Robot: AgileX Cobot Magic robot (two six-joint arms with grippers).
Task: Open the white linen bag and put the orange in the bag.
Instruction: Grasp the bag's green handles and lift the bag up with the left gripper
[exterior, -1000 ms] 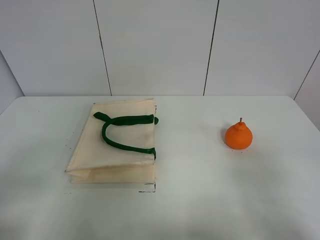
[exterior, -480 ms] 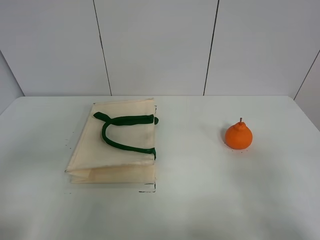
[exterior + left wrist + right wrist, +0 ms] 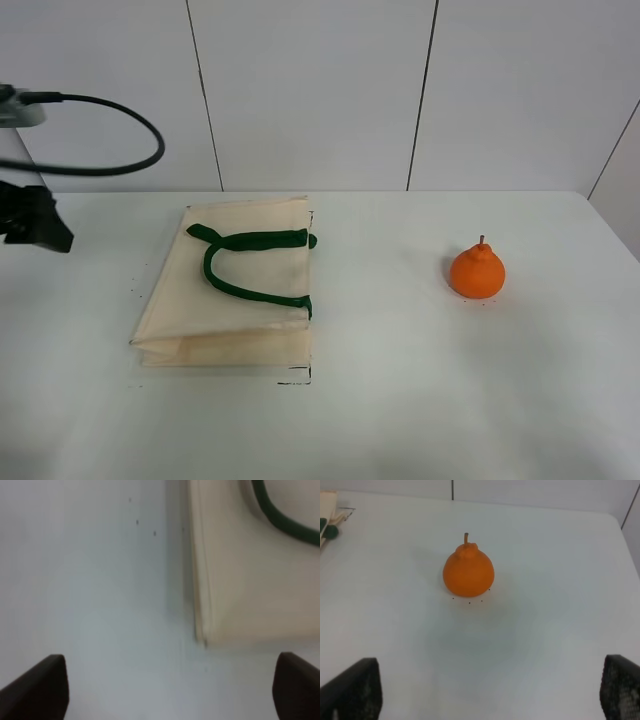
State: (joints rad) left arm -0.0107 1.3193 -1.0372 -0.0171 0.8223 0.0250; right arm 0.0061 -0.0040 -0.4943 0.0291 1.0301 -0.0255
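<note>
My left gripper grabs the bag by its dark green handle [image 3: 252, 241] next, to open the white linen bag for the orange [image 3: 477, 272].
The white linen bag [image 3: 240, 300] lies flat and closed on the table, its dark green handles [image 3: 250, 265] folded on top. The orange [image 3: 477, 272] stands upright on the table to the right, well apart from the bag. My left arm [image 3: 30, 220] shows at the left edge of the exterior view, left of the bag. In the left wrist view my left gripper [image 3: 165, 690] is open and empty near a corner of the bag [image 3: 250, 580]. In the right wrist view my right gripper [image 3: 485, 690] is open and empty, some way short of the orange [image 3: 468, 572]. The right arm is not seen in the exterior view.
The white table [image 3: 400, 380] ends at a white panelled wall [image 3: 310, 90] behind. A black cable [image 3: 120, 160] loops from the left arm above the table's far left. Small black marks [image 3: 295, 380] lie by the bag's near corner.
My left arm has come into the exterior view at the left edge. The bag and the orange have not moved.
</note>
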